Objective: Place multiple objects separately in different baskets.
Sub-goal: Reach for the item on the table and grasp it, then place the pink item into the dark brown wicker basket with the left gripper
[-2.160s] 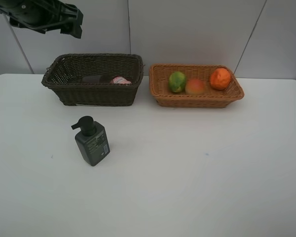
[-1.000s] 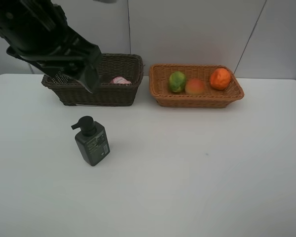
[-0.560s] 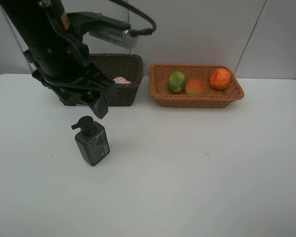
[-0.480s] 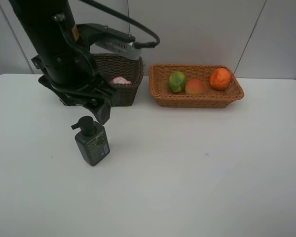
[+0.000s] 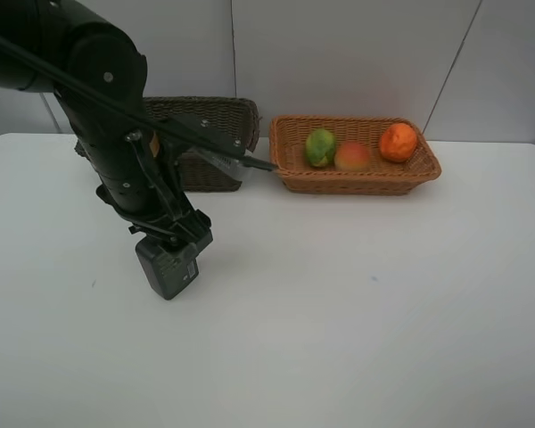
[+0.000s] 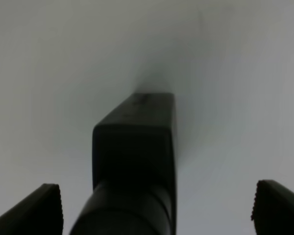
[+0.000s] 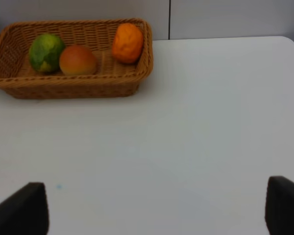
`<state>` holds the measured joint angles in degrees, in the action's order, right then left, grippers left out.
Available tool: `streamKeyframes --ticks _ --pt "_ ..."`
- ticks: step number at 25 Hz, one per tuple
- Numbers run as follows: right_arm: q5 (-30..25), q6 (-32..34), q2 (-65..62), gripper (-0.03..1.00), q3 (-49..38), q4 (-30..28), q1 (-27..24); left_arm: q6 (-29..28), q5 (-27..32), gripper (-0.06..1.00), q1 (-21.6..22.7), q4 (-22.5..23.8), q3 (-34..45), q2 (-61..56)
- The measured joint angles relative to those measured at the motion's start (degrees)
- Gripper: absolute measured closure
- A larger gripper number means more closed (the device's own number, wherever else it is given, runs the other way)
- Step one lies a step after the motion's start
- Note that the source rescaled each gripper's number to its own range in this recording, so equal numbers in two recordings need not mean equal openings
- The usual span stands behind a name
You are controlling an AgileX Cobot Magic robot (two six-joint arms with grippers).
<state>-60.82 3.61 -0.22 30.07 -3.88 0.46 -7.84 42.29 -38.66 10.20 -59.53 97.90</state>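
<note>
The fingers of the left gripper are above the dark green bottle's body, on either side of it, so the gripper needs to go lower before it closes on the bottle's body.
The dark green pump bottle [image 5: 168,273] stands on the white table in front of the dark brown basket [image 5: 227,116]. My left gripper [image 5: 175,242] hangs right over its pump head and hides it in the exterior view. In the left wrist view the bottle [image 6: 134,156] sits between the open fingertips [image 6: 39,208], which are apart from it on both sides. The light orange-brown basket [image 5: 357,184] holds the green fruit [image 5: 320,147], the peach [image 5: 352,157] and the orange [image 5: 398,142]. My right gripper [image 7: 154,208] is open and holds nothing, well short of that basket [image 7: 73,88].
The left arm [image 5: 98,116] covers much of the dark basket and its contents. Bare white table [image 5: 366,303] stretches across the middle, right and front. A grey panelled wall stands behind both baskets.
The left arm has swung down from above the dark basket to the pump bottle, and its open gripper now sits over the pump head. The fruits and baskets have not moved.
</note>
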Motion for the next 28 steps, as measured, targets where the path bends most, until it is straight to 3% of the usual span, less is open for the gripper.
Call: streamKeyframes --ticks 14,16,19,20,28 --pt "0.0 0.0 0.0 0.02 0.0 0.0 0.0 0.1 -9.1 -0.04 1.8 -2.7 3.1 4.9" --pt "0.0 0.0 0.0 0.02 0.0 0.0 0.0 0.1 -9.1 0.07 1.8 -2.8 3.1 5.2" --pt "0.0 0.0 0.0 0.02 0.0 0.0 0.0 0.2 -9.1 0.44 1.8 -2.8 3.1 5.3" --pt "0.0 0.0 0.0 0.02 0.0 0.0 0.0 0.2 -9.2 0.51 1.9 -2.8 3.1 5.3" --pt "0.0 0.0 0.0 0.02 0.0 0.0 0.0 0.2 -9.1 0.5 1.9 -2.9 3.1 5.3"
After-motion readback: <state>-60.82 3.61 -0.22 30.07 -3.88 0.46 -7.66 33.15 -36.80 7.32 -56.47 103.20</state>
